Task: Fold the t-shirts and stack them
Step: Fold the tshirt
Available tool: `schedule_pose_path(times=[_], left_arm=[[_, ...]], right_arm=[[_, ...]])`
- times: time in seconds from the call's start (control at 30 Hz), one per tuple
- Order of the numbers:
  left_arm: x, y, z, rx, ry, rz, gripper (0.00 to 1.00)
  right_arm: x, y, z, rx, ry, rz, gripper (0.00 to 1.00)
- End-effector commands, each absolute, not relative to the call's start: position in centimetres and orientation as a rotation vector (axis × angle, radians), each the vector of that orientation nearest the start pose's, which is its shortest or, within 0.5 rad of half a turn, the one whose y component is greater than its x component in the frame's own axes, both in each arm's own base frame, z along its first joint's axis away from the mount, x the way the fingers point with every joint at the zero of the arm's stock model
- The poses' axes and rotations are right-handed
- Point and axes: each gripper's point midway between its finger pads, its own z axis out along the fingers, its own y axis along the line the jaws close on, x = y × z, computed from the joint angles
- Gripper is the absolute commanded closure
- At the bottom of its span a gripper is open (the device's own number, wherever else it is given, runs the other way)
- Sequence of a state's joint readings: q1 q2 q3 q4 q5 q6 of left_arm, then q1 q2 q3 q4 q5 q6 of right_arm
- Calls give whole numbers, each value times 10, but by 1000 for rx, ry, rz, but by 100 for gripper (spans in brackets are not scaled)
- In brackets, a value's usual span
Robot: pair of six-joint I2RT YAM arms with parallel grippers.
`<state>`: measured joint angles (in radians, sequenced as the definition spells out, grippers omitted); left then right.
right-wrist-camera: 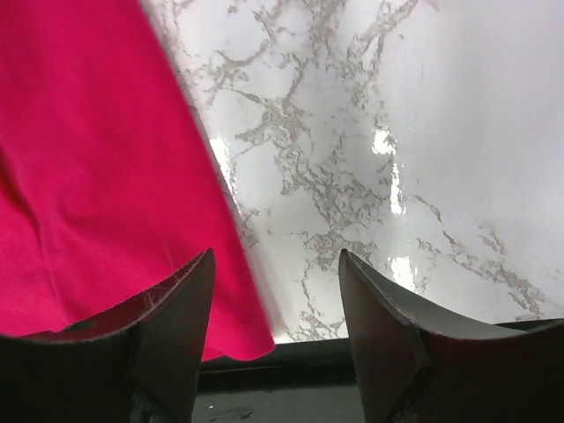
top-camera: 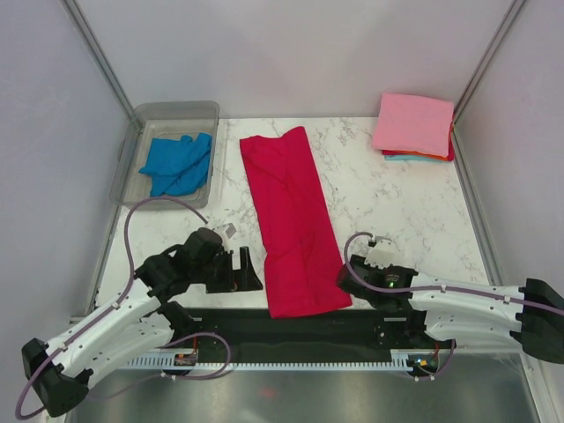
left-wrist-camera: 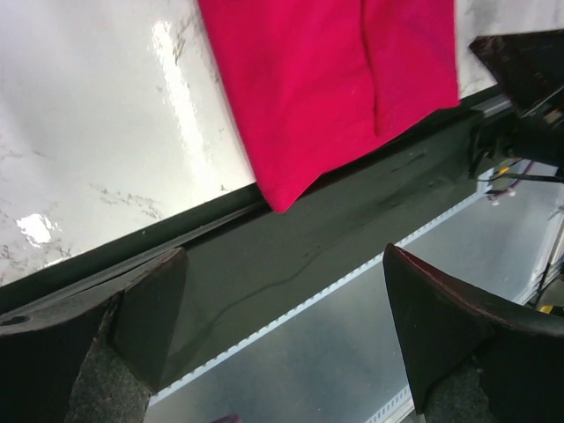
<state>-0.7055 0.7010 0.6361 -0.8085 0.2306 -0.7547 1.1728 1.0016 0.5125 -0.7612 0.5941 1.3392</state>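
I should next grab the near corner of the crimson red t-shirt with my left gripper, on that gripper's side and opposite my right gripper's corner, to fold the t-shirt evenly.
A crimson red t-shirt [top-camera: 291, 220] lies folded into a long strip down the middle of the table, its near end hanging over the front edge. It also shows in the left wrist view [left-wrist-camera: 335, 79] and the right wrist view [right-wrist-camera: 97, 176]. A bright blue t-shirt [top-camera: 179, 163] lies crumpled in the clear tub [top-camera: 141, 115]. A folded pink t-shirt [top-camera: 412, 123] tops a stack at the back right, with orange, teal and red edges under it. My left gripper [top-camera: 251, 269] is open and empty left of the red shirt's near end. My right gripper [top-camera: 346, 275] is open at its near right corner.
The tub stands at the back left. Grey walls with metal posts close in the left, right and back. A black rail [top-camera: 291, 330] runs along the table's front edge between the arm bases.
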Motion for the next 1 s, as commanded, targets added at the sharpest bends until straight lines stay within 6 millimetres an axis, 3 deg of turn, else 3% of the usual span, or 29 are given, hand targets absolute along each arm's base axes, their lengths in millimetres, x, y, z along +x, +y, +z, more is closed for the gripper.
schedule_pose_path(times=[0.0, 0.23, 0.43, 0.47, 0.6, 0.73, 0.87, 0.97], left_arm=[[104, -183, 109, -58, 2667, -829, 0], [90, -190, 91, -68, 2696, -844, 0], [84, -190, 77, -77, 2719, -825, 1], [82, -189, 71, -75, 2734, -808, 0], [79, -194, 57, -101, 2733, -816, 2], [77, -205, 49, -122, 2723, -869, 7], [71, -218, 38, -126, 2718, -939, 24], [70, -224, 31, -126, 2719, -940, 29]], right_arm=[[132, 159, 35, 365, 2481, 231, 34], [120, 181, 13, 337, 2568, 346, 47], [108, 174, 5, 349, 2595, 388, 61], [106, 174, 4, 358, 2600, 396, 65], [95, 176, 3, 345, 2612, 450, 100], [86, 181, 4, 328, 2623, 473, 100], [80, 190, 7, 304, 2624, 501, 100], [78, 192, 7, 289, 2626, 492, 100]])
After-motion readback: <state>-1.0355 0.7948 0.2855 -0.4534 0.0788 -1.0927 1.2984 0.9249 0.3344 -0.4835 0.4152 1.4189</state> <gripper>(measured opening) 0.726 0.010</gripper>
